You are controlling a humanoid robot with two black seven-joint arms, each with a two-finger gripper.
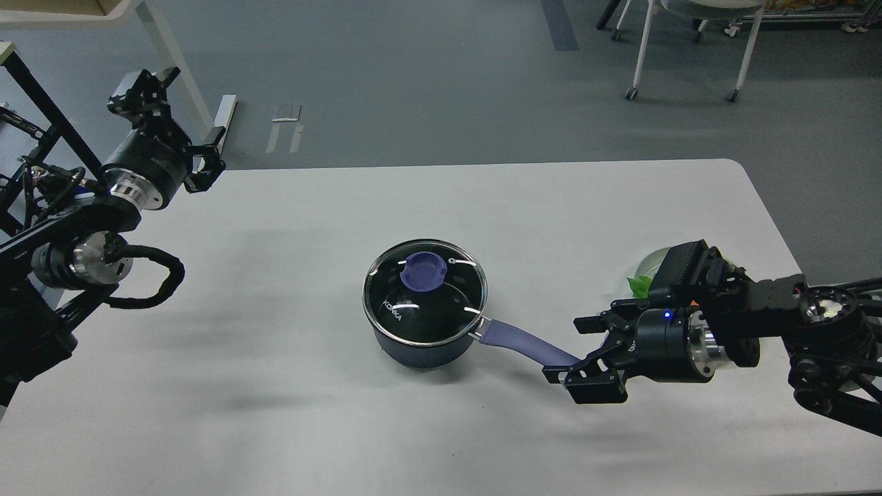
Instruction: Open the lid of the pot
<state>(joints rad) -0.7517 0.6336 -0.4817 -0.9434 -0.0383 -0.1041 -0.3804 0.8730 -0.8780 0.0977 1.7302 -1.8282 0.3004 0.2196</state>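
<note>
The right gripper grabs the pot by its handle's tip [568,360] next, to hold the pot [420,348] steady for opening the lid.
A dark blue pot [420,348] stands mid-table with its glass lid [427,303] seated on it. The lid has a purple knob [423,270]. The pot's purple handle [517,341] points to the lower right. My right gripper [573,355] is open and low over the table, its fingers on either side of the handle's far end, which they hide. My left gripper [195,116] is open and empty, raised beyond the table's far left corner, well away from the pot.
A pale green plate [651,260] with a carrot's green leaves [641,284] shows just behind my right arm; the rest of it is hidden. A white table [275,413] carries everything. A chair on wheels [689,41] stands on the floor beyond.
</note>
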